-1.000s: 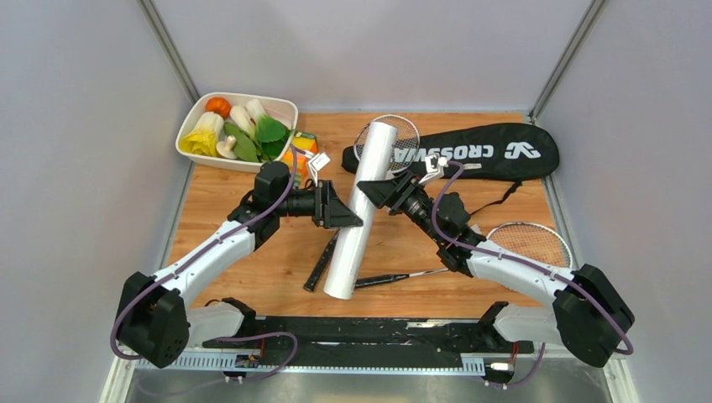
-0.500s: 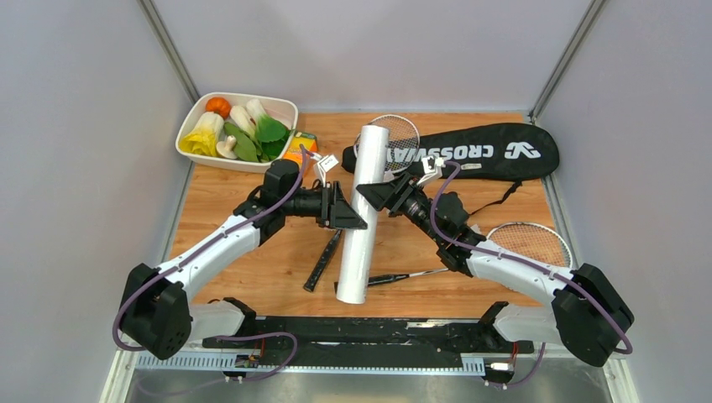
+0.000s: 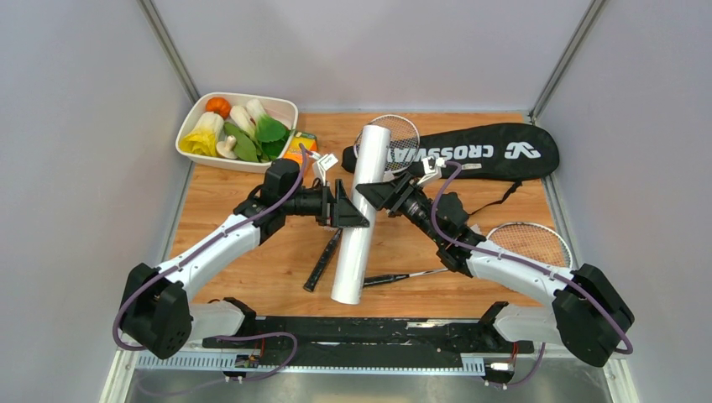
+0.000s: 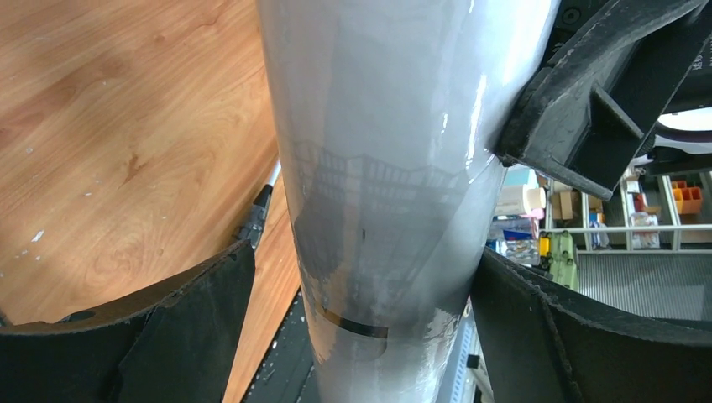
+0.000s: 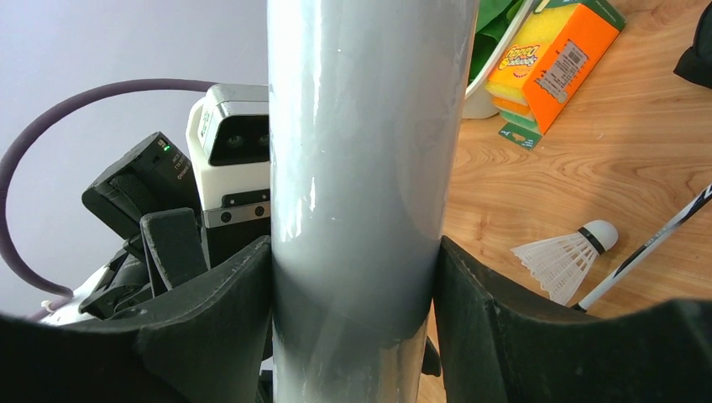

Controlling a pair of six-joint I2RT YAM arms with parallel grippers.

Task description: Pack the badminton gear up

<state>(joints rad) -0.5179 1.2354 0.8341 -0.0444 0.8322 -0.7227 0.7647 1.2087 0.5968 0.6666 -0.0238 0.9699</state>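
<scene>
I will next use my left gripper to grab the long white tube by its middle [image 3: 364, 206] [image 4: 390, 277], so the tube's ends stay free to be opened and filled.
The long white tube [image 3: 361, 214] hangs tilted above the table, with its far end over a racket head [image 3: 401, 133]. My right gripper [image 3: 379, 195] is shut on it, and both pads press its sides in the right wrist view [image 5: 353, 277]. My left gripper [image 3: 351, 217] is open and straddles the tube [image 4: 386, 210], with a gap at its left finger [image 4: 193, 327]. A second racket head [image 3: 531, 243] lies at the right. Two black handles [image 3: 322, 262] lie under the tube. The black CROSSWAY bag [image 3: 491, 151] lies at the back. Three shuttlecocks [image 5: 561, 257] lie on the wood, some partly hidden.
A white dish of toy vegetables [image 3: 238, 128] stands at the back left, with the orange-and-green box [image 3: 300, 149] beside it; the box also shows in the right wrist view [image 5: 550, 54]. Grey walls close in the left, back and right sides.
My left gripper has opened wider, and its open fingers straddle the tube. The tube has swung a little more upright in the view, still held by the right gripper.
</scene>
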